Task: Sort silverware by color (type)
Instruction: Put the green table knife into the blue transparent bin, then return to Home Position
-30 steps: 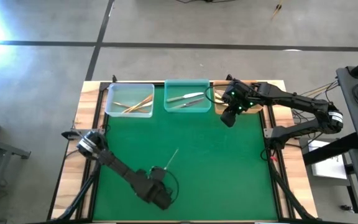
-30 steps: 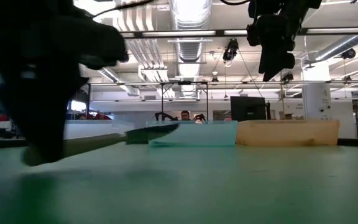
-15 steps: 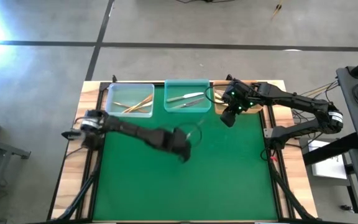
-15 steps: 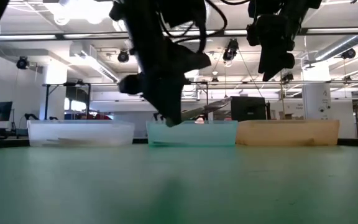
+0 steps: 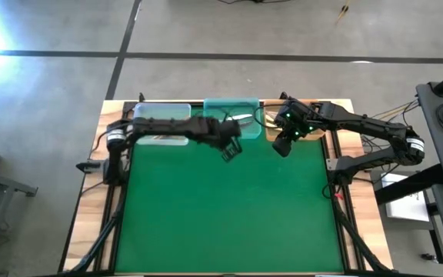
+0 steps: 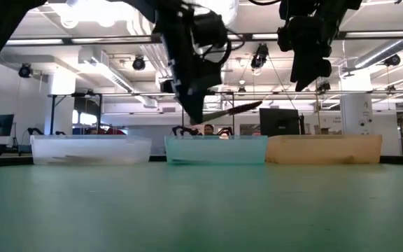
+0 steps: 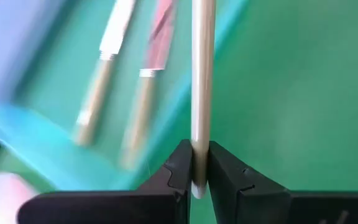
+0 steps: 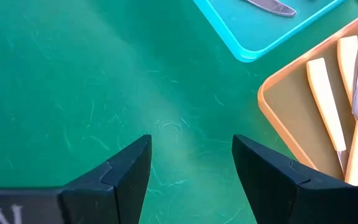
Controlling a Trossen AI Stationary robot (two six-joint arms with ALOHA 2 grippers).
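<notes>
I need to keep the utensil in my left gripper until I shift it about 8 cm across, over the teal bin, and lower it about 1 cm, because the utensil's pinched end point(image 7: 199, 133) hangs outside the teal bin's near rim.
My left gripper point(image 5: 229, 150) hangs above the mat just before the teal bin point(image 5: 233, 104), shut on a slim silver utensil point(image 7: 202, 74). In the low view the utensil point(image 6: 233, 110) juts out sideways from the gripper point(image 6: 194, 112), above the bin's point(image 6: 215, 149) rim. Two utensils point(image 7: 138, 99) lie in the teal bin. My right gripper point(image 5: 283, 146) hovers open over the mat by the amber bin point(image 8: 291, 112), where cream-handled knives point(image 8: 325, 106) lie. My left gripper pinches the utensil near one end point(image 7: 198, 158) between its two fingers, and the short tip sticks out behind them. The fingers slant down from above. The utensil is lifted clear of the mat, close to level, its long free part reaching over the teal bin's near edge.
A clear bin point(image 6: 89, 148) stands at the far left, partly under my left arm in the high view. The three bins line the far edge of the green mat point(image 5: 229, 215). The wooden table border point(image 5: 98, 177) frames the mat.
My left gripper has swung from the table's near edge up and toward the far edge, to the teal bin, its wrist rolling on the way. The silver utensil has gone with it, lifted clear of the mat.
</notes>
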